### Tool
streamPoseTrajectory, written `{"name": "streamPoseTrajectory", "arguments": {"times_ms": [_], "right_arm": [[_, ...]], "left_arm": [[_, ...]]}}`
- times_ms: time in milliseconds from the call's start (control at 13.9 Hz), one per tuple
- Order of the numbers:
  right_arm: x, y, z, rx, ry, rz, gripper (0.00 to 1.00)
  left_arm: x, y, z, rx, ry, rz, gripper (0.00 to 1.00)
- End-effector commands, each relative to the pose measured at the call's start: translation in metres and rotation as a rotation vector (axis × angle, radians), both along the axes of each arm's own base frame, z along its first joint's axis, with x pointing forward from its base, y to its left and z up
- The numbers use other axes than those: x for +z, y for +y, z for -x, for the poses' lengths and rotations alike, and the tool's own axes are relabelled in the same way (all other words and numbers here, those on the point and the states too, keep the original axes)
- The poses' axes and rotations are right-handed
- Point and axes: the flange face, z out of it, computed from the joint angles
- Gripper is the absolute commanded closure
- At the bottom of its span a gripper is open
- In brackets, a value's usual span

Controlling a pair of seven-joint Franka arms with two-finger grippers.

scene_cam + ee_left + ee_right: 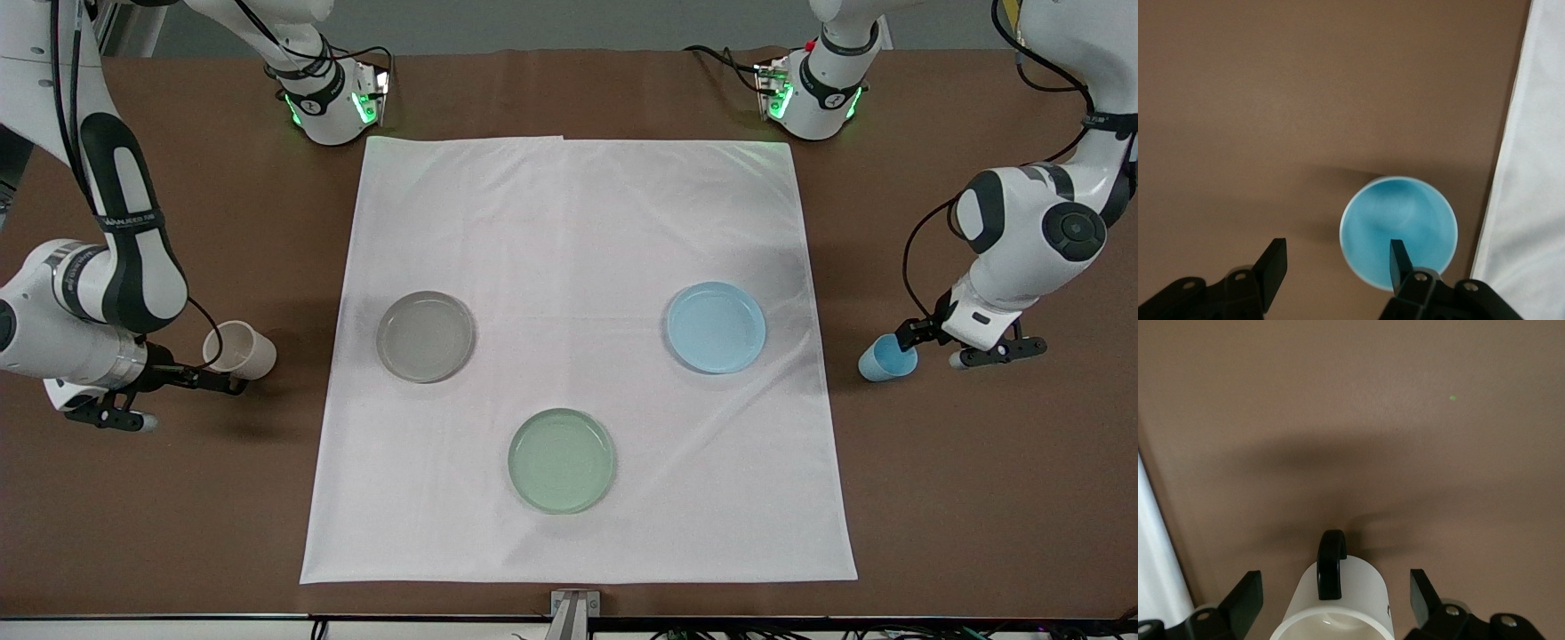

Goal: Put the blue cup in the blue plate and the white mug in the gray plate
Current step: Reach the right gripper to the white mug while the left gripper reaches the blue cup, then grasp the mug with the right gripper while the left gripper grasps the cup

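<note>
Next, my right gripper grabs the white mug by its black handle (1331,563). Then it places the mug in the gray plate.
The blue cup (886,358) stands upright on the brown table at the left arm's end, off the cloth. My left gripper (929,350) is open above it; in the left wrist view one finger (1399,261) is over the cup's (1398,227) mouth and the other is outside it. The white mug (241,350) with its black handle (1331,563) stands at the right arm's end. My right gripper (191,396) is open just above it, and the mug (1351,603) shows between the fingers. The blue plate (717,326) and the gray plate (425,336) lie empty on the cloth.
A pale green plate (561,460) lies on the white cloth (578,213), nearer to the front camera than the other two plates. The cloth's edge shows in both wrist views, left (1531,220) and right (1155,567). The arm bases (333,98) stand along the table's back edge.
</note>
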Motion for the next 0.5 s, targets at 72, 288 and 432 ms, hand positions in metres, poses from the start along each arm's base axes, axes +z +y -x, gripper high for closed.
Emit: {"name": "streamPoseTrajectory", "arguments": {"times_ms": [72,288,432], "right_arm": [[-0.025,0.005,0.007,-0.006,0.037,-0.013,0.1],[-0.032,0.008,0.011,-0.002,0.055,-0.017,0.19],[-0.033,0.009,0.012,0.003,0.062,-0.019,0.36]], "left_arm": [[-0.021,0.003,-0.021,0.011,0.01,0.019,0.52],[-0.026,0.002,-0.021,0.009,0.019,0.021,0.91],[-0.021,-0.003,-0.022,-0.004,0.013,0.02,1.0]]}}
